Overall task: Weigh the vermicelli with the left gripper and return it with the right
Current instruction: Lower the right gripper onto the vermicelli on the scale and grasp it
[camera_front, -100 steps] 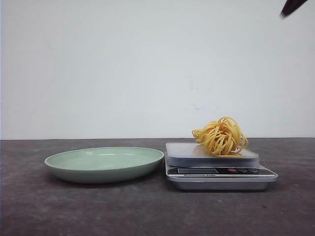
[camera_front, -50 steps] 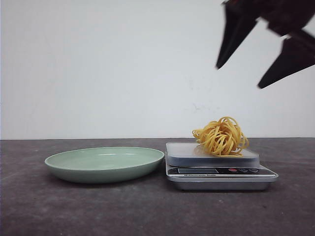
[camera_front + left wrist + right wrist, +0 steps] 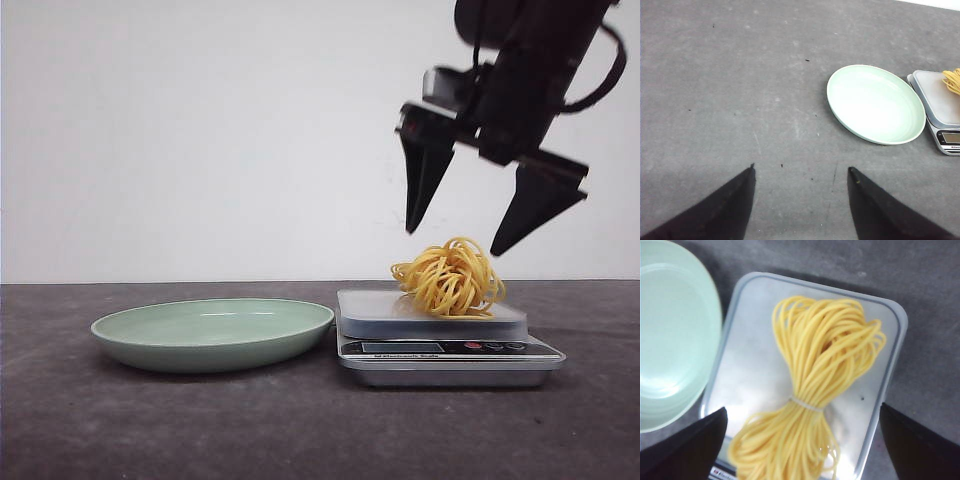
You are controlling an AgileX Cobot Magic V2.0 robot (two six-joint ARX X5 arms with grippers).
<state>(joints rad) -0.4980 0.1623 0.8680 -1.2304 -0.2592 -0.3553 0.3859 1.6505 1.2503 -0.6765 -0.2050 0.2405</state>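
The fingers are still above the yellow vermicelli bundle [image 3: 450, 280], short of the scale's plate, so it is too early to close. My right gripper comes down next, then closes on the bundle.
A yellow bundle of vermicelli [image 3: 449, 278] [image 3: 820, 390], tied in the middle with a thin band, lies on the silver kitchen scale [image 3: 445, 345] [image 3: 755, 365]. My right gripper [image 3: 452, 243] [image 3: 802, 412] hangs open just above it, one black finger on each side of the bundle, touching nothing. A sliver of the vermicelli [image 3: 953, 80] on the scale [image 3: 940, 107] shows in the left wrist view. My left gripper [image 3: 801, 169] is open and empty over bare table, well away from the plate; it is out of the front view.
A pale green plate [image 3: 212, 333] [image 3: 875, 103] [image 3: 670, 335] stands empty directly left of the scale, on the dark grey table [image 3: 150, 430]. A white wall rises behind the table.
The right arm has come down from the upper right corner of the front view until its open fingers straddle the space just above the vermicelli. The vermicelli, scale and plate have not moved.
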